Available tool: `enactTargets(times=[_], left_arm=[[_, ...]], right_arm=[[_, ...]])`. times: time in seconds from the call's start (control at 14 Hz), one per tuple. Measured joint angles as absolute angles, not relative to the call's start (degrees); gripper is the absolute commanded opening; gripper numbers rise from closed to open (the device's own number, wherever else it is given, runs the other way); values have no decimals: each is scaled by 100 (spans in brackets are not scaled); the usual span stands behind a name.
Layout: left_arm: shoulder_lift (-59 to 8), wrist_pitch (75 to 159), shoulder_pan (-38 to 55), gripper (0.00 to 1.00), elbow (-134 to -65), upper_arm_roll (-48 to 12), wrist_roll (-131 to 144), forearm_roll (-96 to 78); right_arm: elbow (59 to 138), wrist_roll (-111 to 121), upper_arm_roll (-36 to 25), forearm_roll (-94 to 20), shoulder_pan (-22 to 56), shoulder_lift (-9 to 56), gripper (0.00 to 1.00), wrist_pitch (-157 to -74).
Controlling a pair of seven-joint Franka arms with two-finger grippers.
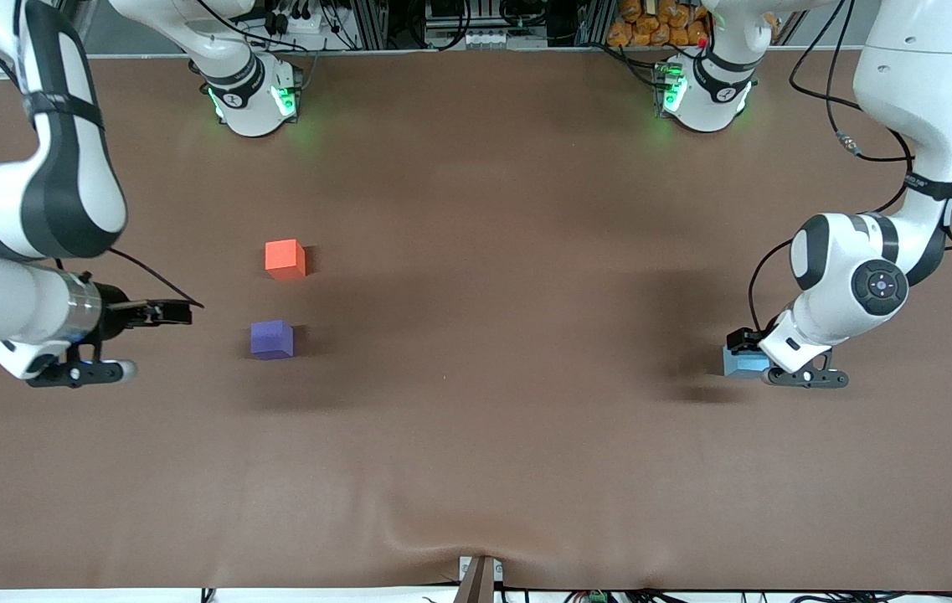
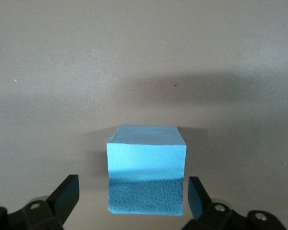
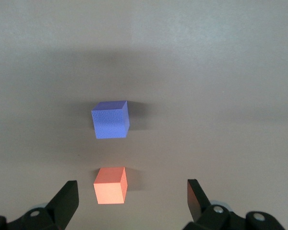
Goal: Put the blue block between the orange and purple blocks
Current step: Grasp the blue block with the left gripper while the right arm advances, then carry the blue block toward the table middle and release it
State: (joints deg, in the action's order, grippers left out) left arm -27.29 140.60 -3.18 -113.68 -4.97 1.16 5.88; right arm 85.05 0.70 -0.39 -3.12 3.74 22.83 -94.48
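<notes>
My left gripper grabs the blue block (image 1: pixel 741 363) by its opposite sides next, to carry it toward the table middle, where my right gripper can reach it.
The blue block (image 1: pixel 741 363) sits on the brown table near the left arm's end. My left gripper (image 1: pixel 745 347) is low around it and open. In the left wrist view the blue block (image 2: pixel 146 170) stands between the fingers of the left gripper (image 2: pixel 133 189), with a gap on each side. The orange block (image 1: pixel 285 258) and the purple block (image 1: pixel 272 339) sit toward the right arm's end, the purple one nearer the front camera, about one cube's width apart. My right gripper (image 1: pixel 178 311) hovers open and empty beside them. The right wrist view shows the right gripper (image 3: pixel 132 192), the orange block (image 3: pixel 110 185) and the purple block (image 3: pixel 110 120).
The two arm bases (image 1: pixel 254 96) (image 1: pixel 702 92) stand at the table's edge farthest from the front camera. The brown table cover (image 1: pixel 476 377) has a wrinkle above a bracket (image 1: pixel 480 579) at the edge nearest the camera.
</notes>
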Motion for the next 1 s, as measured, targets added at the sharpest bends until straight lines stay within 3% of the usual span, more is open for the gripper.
enactTargets(times=[0.07, 0.36, 0.43, 0.57, 1.0], left_arm=[[-2751, 14060, -317, 100, -11359, -498, 116, 590], [-2839, 14061, -314, 59, -11342, -502, 114, 591], [-2871, 14063, -315, 46, -11333, -503, 114, 591], [-2908, 14070, -305, 3, -11320, -510, 113, 592], [-2910, 14095, -61, 0, -11147, -885, 105, 600]], right_arm=[[8502, 68, -35, -312, 400, 2320, 100, -9456], [8499, 70, -23, -329, 456, 2358, 100, -9419], [8501, 70, -16, -330, 518, 2417, 100, -9362], [8500, 69, -12, -331, 650, 2584, 100, -9179], [7907, 68, -17, -436, 704, 2622, 100, -7846]])
